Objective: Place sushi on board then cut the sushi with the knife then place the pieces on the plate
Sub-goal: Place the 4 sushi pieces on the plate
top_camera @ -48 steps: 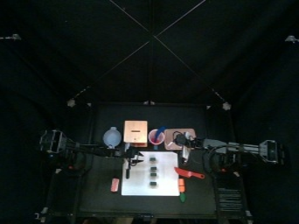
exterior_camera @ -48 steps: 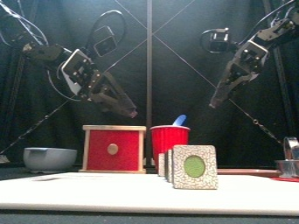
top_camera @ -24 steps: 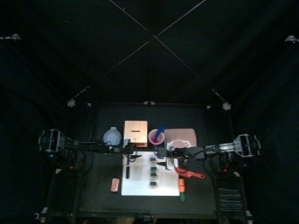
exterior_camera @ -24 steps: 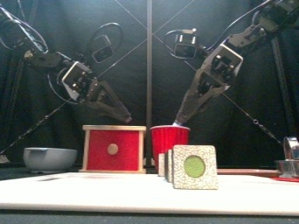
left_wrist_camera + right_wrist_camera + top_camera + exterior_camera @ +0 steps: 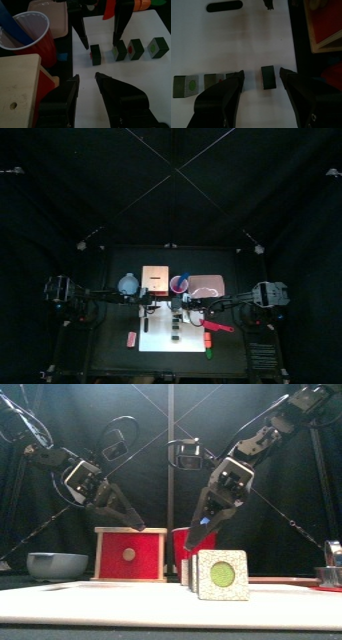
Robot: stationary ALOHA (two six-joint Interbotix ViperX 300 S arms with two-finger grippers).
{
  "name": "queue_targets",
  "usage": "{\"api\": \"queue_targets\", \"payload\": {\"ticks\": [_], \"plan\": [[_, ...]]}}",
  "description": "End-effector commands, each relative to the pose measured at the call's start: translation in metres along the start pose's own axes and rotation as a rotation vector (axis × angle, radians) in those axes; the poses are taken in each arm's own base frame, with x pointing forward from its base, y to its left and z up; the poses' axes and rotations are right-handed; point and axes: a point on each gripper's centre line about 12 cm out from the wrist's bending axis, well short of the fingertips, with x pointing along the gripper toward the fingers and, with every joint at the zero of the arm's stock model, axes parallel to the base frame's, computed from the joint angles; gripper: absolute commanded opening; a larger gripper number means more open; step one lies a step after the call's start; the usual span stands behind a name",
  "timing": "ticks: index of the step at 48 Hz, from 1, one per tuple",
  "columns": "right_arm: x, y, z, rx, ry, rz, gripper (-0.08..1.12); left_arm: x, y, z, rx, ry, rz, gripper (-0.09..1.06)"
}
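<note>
The dark sushi piece needs to go on the pink plate [image 5: 207, 285], so my right gripper should grab it by its long sides next.
Several dark green sushi pieces [image 5: 174, 331] stand apart in a row on the white cutting board [image 5: 160, 350]; the nearest shows a green face in the front view [image 5: 222, 574]. My left gripper [image 5: 87, 77] hangs open above the board's back edge, near the end piece [image 5: 95, 54]. My right gripper [image 5: 261, 73] is open too, low over the row, with that end piece [image 5: 268, 77] just past its fingertips. A red knife [image 5: 218, 327] lies at the board's right edge. The blue knife [image 5: 10, 22] stands in the red cup [image 5: 179, 284]. Behind the board lies the pink plate [image 5: 207, 285].
The wooden box with the red drawer front [image 5: 130, 554] stands behind the board on the left, with the blue-grey bowl [image 5: 56, 564] further left. An orange toy [image 5: 131, 339] lies at the board's right edge and a green one [image 5: 210, 355] at its front right.
The right arm has swung in from the right and come down over the back of the sushi row. The left gripper has drawn back a little to the left.
</note>
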Motion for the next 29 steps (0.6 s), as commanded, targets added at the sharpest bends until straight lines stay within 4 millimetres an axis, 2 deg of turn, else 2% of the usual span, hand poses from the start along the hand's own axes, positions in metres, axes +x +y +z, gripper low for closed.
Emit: {"api": "queue_targets", "payload": {"ticks": [1,15,24,29], "plan": [[-0.004,-0.004,0.016,0.004,-0.037,-0.006,0.9,0.001,0.001,0.011,0.006,-0.034,0.001,0.73],[0.008,-0.009,0.005,0.01,0.007,-0.014,0.84,0.003,0.001,0.01,0.006,-0.031,0.001,0.73],[0.014,-0.011,0.003,0.026,0.02,-0.017,0.66,0.005,0.001,0.008,0.007,-0.025,0.0,0.73],[0.007,-0.01,0.005,0.034,0.024,-0.014,0.57,0.004,0.001,0.008,0.007,-0.023,0.001,0.73]]}}
